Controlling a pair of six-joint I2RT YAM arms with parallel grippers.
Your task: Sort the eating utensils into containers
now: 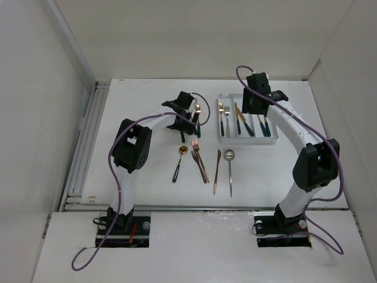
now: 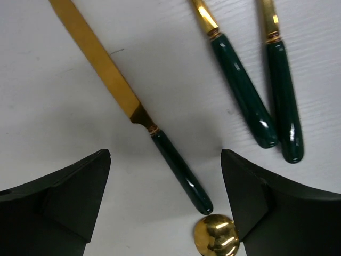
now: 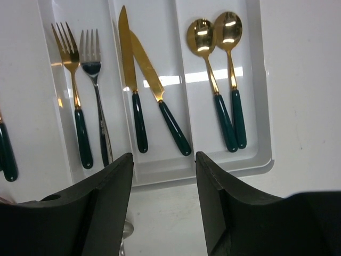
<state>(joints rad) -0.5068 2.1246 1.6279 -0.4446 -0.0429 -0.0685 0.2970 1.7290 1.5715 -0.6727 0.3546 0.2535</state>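
Note:
My left gripper would leave the gold knife on the tabletop if I lifted it now. Its fingers are wide apart around the green handle (image 1: pixel 182 136).
My left gripper (image 1: pixel 183 121) is open and low over a gold knife with a dark green handle (image 2: pixel 178 166), which lies between its fingers (image 2: pixel 74 197). Two more green-handled utensils (image 2: pixel 256 101) lie beside it, seen in the top view as a small group (image 1: pixel 198 121). A gold spoon bowl (image 2: pixel 216 238) sits by the right finger. My right gripper (image 1: pixel 259 106) is open and empty over the white tray (image 3: pixel 213 169). The tray holds two forks (image 3: pixel 80 106), two knives (image 3: pixel 144 90) and two spoons (image 3: pixel 221 90), one kind per compartment.
Loose on the table in front of the tray (image 1: pixel 247 140) lie a green-handled gold spoon (image 1: pixel 180 160), two copper forks (image 1: pixel 199 162), a copper knife (image 1: pixel 217 171) and a silver spoon (image 1: pixel 230 168). White walls enclose the table on three sides.

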